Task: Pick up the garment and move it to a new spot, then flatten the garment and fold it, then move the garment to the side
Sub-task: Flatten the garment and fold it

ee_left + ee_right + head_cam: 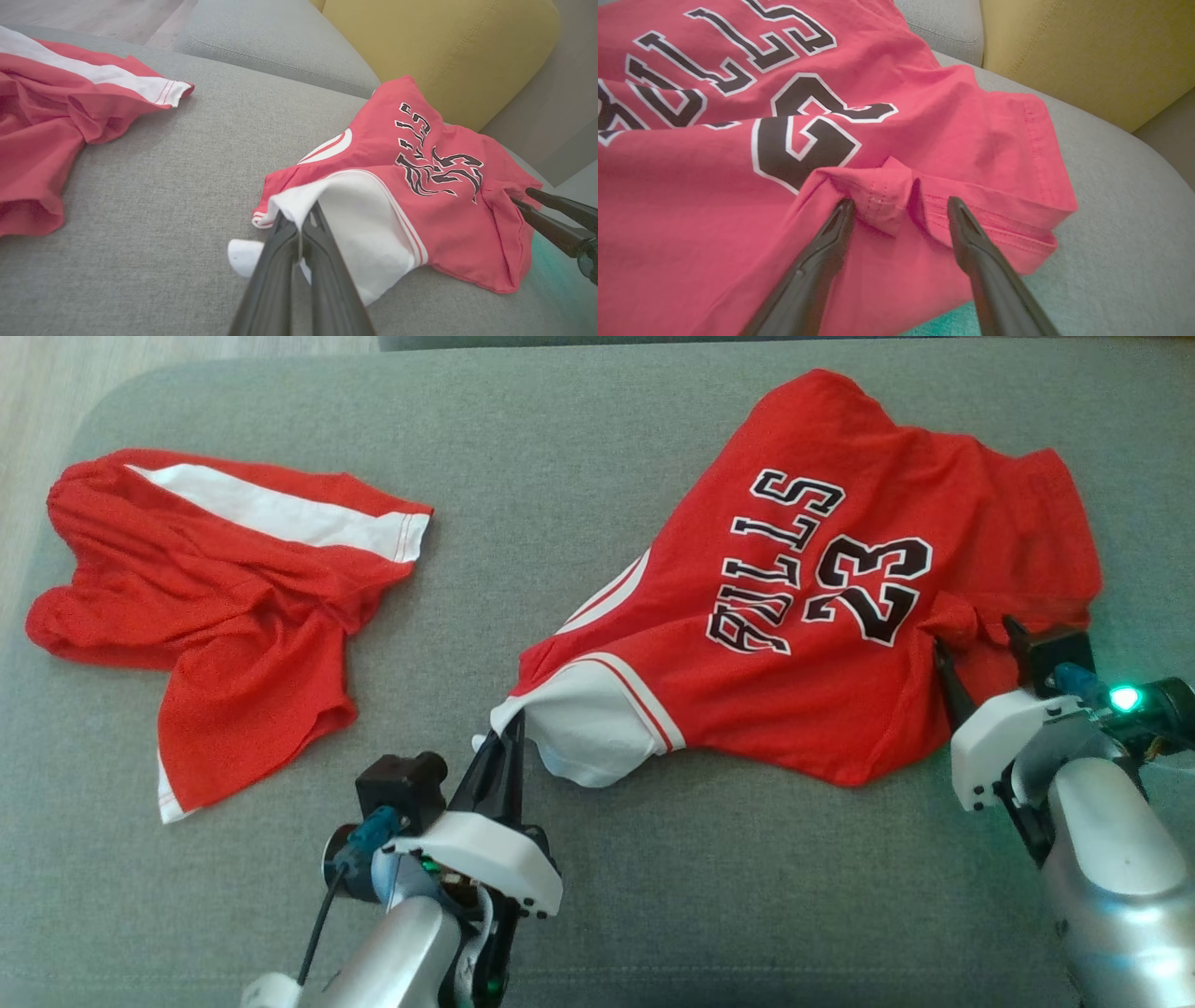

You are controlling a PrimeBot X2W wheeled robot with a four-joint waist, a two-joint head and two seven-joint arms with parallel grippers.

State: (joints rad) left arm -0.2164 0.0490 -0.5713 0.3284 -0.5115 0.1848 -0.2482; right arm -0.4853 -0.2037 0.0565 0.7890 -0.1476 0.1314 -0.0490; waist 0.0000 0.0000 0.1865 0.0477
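Observation:
I should use my right gripper to grab the jersey by its stitched hem corner [883, 196], so that I can spread the jersey flat for folding.
The garment [822, 616] is a red jersey with black "BULLS 23" lettering and white trim, lying crumpled on the grey sofa seat [560, 467]. My left gripper [509, 733] is shut on the jersey's white sleeve edge at its near left corner. In the left wrist view the two fingers of that gripper [299, 221] pinch the white cloth of the garment [448, 224]. My right gripper [976, 639] stands open at the jersey's right side. Its fingertips [901, 205] straddle a small raised fold near the hem of the garment [714, 196].
A second red garment with a white stripe [215, 597] lies crumpled on the seat's left part [42, 126]. A yellow cushion [444, 46] stands behind the jersey [1087, 51]. Pale floor [56, 373] shows past the seat's far left corner.

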